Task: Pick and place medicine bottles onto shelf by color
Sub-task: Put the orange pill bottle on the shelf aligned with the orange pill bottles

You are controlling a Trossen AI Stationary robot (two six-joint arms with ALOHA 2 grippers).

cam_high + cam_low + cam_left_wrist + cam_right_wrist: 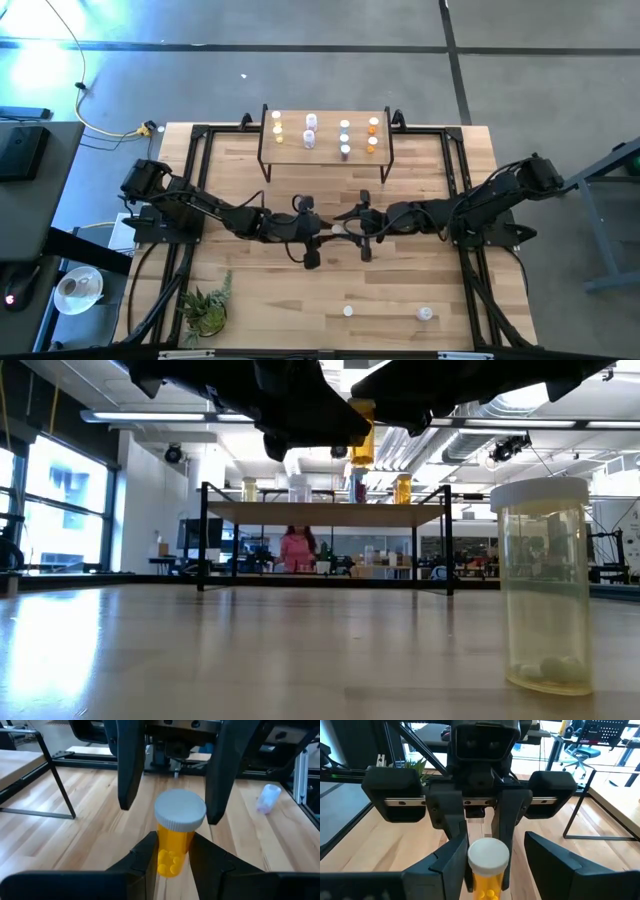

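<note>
I will next grab the orange bottle by its body under the cap (488,884) with my right gripper to put it on the shelf by color.
An orange medicine bottle (172,851) with a white cap (180,810) hangs above the table's middle, and my left gripper (172,840) is shut on it. My right gripper (495,842) faces it from the table's right and is open. Its fingers (126,775) stand on either side of the cap; whether one touches it, I cannot tell. The shelf (325,150) stands at the table's far edge with several bottles on its board, yellowish, white, bluish and orange from left to right. My left gripper pinches the orange bottle's body (162,847), below the cap, between its two fingers. The fingers (145,862) come nearly level from the table's left. The bottle stands upright with its cap up, lifted clear of the table.
A clear bottle (545,585) with white pills stands near the table's front edge. Another white-capped bottle (348,311) stands to its right. A small plant (205,310) sits at the near left corner. Bare wood lies between the grippers and the shelf.
</note>
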